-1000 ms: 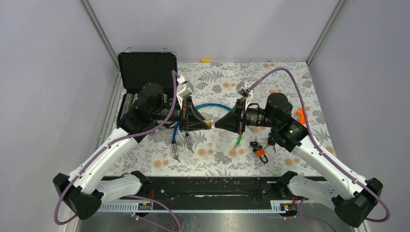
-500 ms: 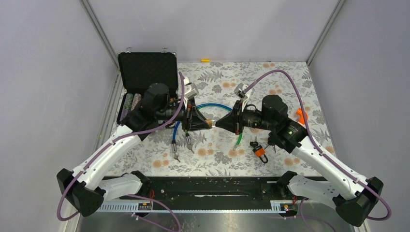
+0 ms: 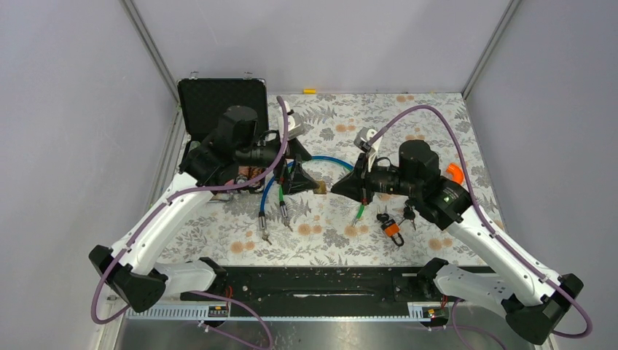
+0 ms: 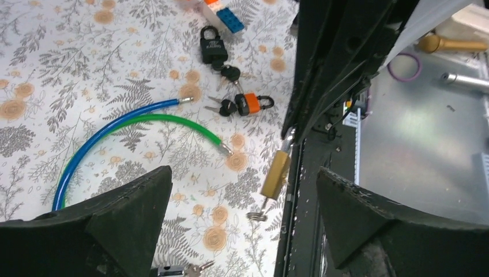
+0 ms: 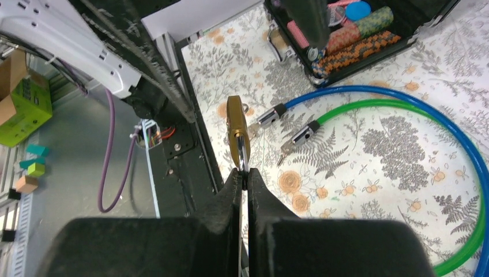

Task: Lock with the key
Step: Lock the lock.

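The robot should next grab the brass padlock (image 3: 321,188) by its body with the left gripper, since the right gripper holds it by the shackle and leaves the body free.
A small brass padlock (image 4: 275,173) hangs in the air over the flowered table, and my right gripper (image 5: 243,175) is shut on its steel shackle. The same padlock (image 5: 234,131) sticks straight out beyond the right fingertips. A key with a wire ring (image 4: 258,214) stands in the padlock's lower end. My left gripper (image 4: 243,173) is open, its fingers wide on either side and short of the padlock, touching nothing. From above, the padlock (image 3: 321,188) sits between the left gripper (image 3: 300,172) and the right gripper (image 3: 335,189).
A blue cable (image 3: 271,191) and a green cable (image 3: 360,211) curve under the arms, their metal ends (image 3: 264,235) near the front. An orange padlock with keys (image 3: 393,230) and a black padlock (image 4: 211,45) lie right. An open black case (image 3: 221,109) stands back left.
My left gripper has opened and drawn back from the padlock toward the back left, leaving the key in it. The right gripper still holds the padlock, shifted slightly right.
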